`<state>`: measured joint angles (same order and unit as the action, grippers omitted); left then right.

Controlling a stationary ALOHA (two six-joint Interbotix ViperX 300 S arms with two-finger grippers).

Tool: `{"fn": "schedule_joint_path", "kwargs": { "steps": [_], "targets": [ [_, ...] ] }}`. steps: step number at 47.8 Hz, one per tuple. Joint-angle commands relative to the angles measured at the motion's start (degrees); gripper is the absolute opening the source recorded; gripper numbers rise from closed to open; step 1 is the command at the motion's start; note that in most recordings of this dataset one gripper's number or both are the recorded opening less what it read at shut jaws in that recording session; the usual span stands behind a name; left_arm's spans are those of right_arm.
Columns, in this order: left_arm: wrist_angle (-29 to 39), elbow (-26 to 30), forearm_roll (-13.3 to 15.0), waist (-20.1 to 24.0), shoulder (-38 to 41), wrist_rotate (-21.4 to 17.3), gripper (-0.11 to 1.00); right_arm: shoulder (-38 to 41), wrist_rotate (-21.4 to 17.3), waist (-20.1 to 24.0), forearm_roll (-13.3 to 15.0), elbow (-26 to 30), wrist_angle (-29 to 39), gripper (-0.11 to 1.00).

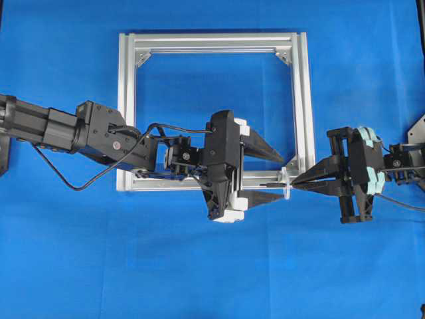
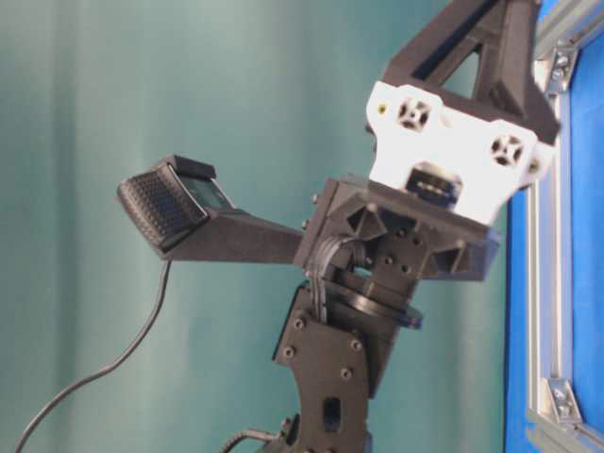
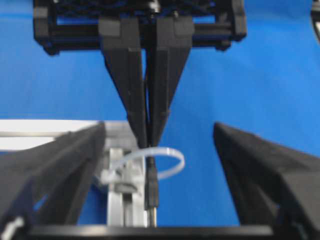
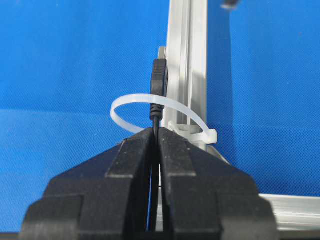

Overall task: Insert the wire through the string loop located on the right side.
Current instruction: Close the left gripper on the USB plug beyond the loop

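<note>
The wire is crowded behind its plug end by the string loop [image 1: 287,179] and my right gripper, so my left gripper should next grab the wire by the black plug end [image 1: 271,185].
The whitish string loop [image 4: 131,101] is fixed to the lower bar of the silver frame [image 1: 307,100]. The wire's [image 4: 159,75] black plug end pokes through it, pointing left in the overhead view [image 1: 269,184]. My right gripper [image 4: 156,132] is shut on the thin wire just behind the plug, its tips right at the loop [image 1: 287,179]. My left gripper [image 1: 285,178] stands wide open around the plug, one finger on each side and neither touching it. The left wrist view shows the plug [image 3: 151,187] hanging inside the loop [image 3: 172,155] between the open left fingers [image 3: 65,160]. The rest of the wire is hidden.
The square aluminium frame lies flat on the blue cloth [image 1: 212,279], with triangular corner brackets [image 1: 141,58]. The left arm [image 1: 99,133] reaches across the frame's lower bar [image 1: 166,183]. In the table-level view the wrist camera sticks out far from the white gripper body [image 2: 453,142].
</note>
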<state>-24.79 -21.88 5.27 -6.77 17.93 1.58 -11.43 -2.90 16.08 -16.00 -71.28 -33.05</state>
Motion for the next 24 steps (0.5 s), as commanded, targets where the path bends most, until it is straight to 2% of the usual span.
{"fn": "schedule_joint_path", "kwargs": {
  "steps": [1, 8, 24],
  "targets": [
    [0.2, 1.1, -0.2, -0.1, -1.1, -0.1, 0.88, -0.3, 0.1, -0.1, -0.1, 0.9, -0.3, -0.02],
    [0.7, 0.8, -0.1, 0.1, -0.9, -0.1, 0.84, -0.3, 0.1, -0.1, 0.0, 0.9, -0.4, -0.02],
    [0.1, 1.7, -0.1, -0.3, 4.9, 0.4, 0.85, -0.4, 0.1, -0.1, -0.1, 0.8, -0.3, -0.02]
  ]
}}
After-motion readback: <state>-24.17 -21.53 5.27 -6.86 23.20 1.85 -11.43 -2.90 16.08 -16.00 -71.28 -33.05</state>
